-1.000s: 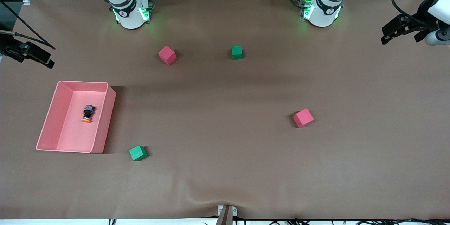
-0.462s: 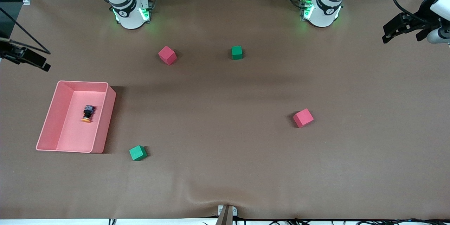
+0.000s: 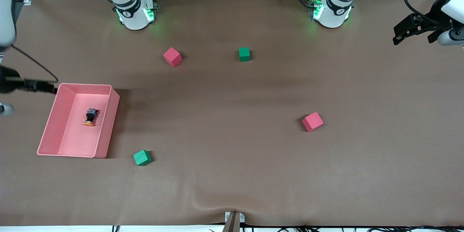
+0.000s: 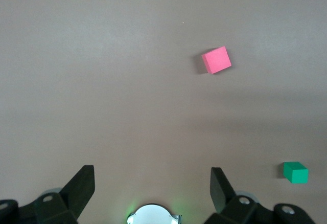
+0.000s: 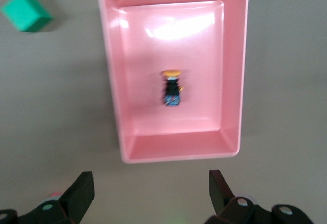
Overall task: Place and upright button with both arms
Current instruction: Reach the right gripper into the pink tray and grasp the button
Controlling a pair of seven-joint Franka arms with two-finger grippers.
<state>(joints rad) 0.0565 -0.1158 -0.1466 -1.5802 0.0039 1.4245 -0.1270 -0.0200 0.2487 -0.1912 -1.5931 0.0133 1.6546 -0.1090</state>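
My right gripper grips the button by its black body (image 3: 91, 117) next and leaves its orange cap free, to place the button upright.
The button (image 3: 90, 116) lies on its side in the pink tray (image 3: 108, 123), orange cap toward the front camera. It also shows in the right wrist view (image 5: 172, 87), in the middle of the tray (image 5: 232, 81). My right gripper (image 3: 50, 88) is open and empty, up over the table beside a corner of the tray; its jaws (image 5: 151, 193) stand wide apart, short of the tray's wall. My left gripper (image 3: 402, 32) is open and empty, held high over the left arm's end of the table; it shows the same in the left wrist view (image 4: 152, 185).
Loose foam cubes lie on the brown table: a green cube (image 3: 142, 157) beside the tray (image 5: 25, 12), a pink cube (image 3: 172, 57) and a green cube (image 3: 244, 54) near the bases, and a pink cube (image 3: 312, 121) toward the left arm's end (image 4: 216, 60).
My right gripper has moved in from the table's end to the tray's corner. My left gripper has hardly moved. The button and cubes lie as before.
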